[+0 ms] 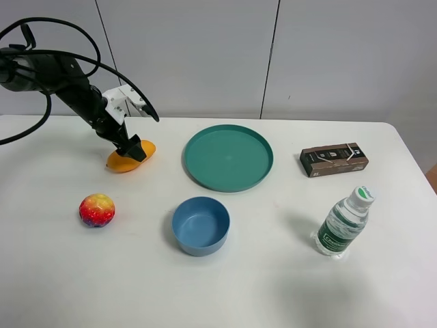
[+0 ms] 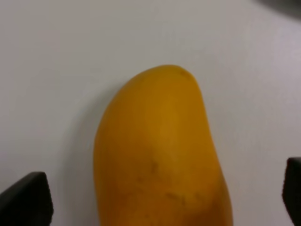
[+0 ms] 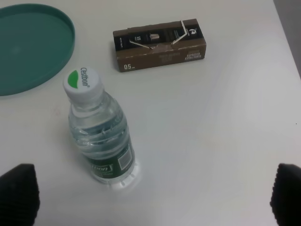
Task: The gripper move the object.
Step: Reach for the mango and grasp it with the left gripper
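My left gripper needs to grab the orange-yellow mango (image 1: 130, 158) around its plump body next. Then it can move the mango across the table.
The object, an orange-yellow mango (image 1: 130, 158), lies on the white table at the left, beside the teal plate. My left gripper (image 1: 131, 148), a black claw on a dark arm, is down over it. In the left wrist view the mango (image 2: 160, 150) fills the middle and the gripper (image 2: 160, 197) is open. One black fingertip (image 2: 26, 197) stands on each side of the mango, with bare table showing between fingertip and fruit. My right gripper (image 3: 153, 195) is open and empty above the table, near the water bottle. It is out of the high view.
A round teal plate (image 1: 229, 157) lies mid-table, with a blue bowl (image 1: 200, 225) in front of it. A red-yellow-purple ball (image 1: 97, 210) sits front left. A brown carton (image 1: 334, 159) and a water bottle (image 1: 343, 223) stand at the right, both also in the right wrist view.
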